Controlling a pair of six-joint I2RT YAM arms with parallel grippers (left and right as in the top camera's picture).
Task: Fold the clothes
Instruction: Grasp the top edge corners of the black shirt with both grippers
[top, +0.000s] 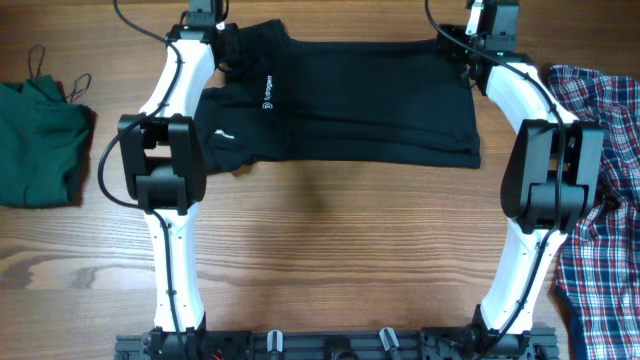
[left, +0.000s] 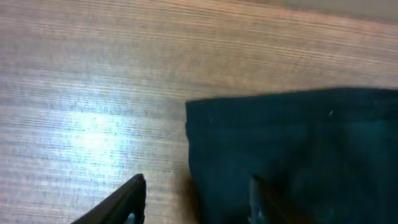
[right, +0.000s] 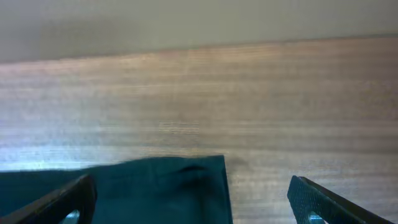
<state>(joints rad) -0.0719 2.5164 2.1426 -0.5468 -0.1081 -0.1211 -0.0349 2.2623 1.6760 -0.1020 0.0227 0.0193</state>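
Observation:
My left gripper grips the black shirt's far corner at its side edge next. Then it folds the shirt's far edge toward me.
The black short-sleeved shirt (top: 360, 100) with its small white logo lies flat at the far middle of the table. My left gripper (top: 228, 45) is open over its far left corner. In the left wrist view the gripper (left: 198, 202) straddles the edge of the black cloth (left: 292, 143), one finger over wood and one over the cloth. My right gripper (top: 457, 50) is open over the far right corner. In the right wrist view the gripper (right: 193, 202) has the cloth's corner (right: 168, 186) between its fingers. Neither gripper holds anything.
The dark green strappy top (top: 35, 140) lies bunched at the left edge of the table. The red-blue-white plaid shirt (top: 600, 200) lies along the right edge. The wooden table (top: 330, 250) shows bare wood in front of the black shirt. The table's far edge is close behind both grippers.

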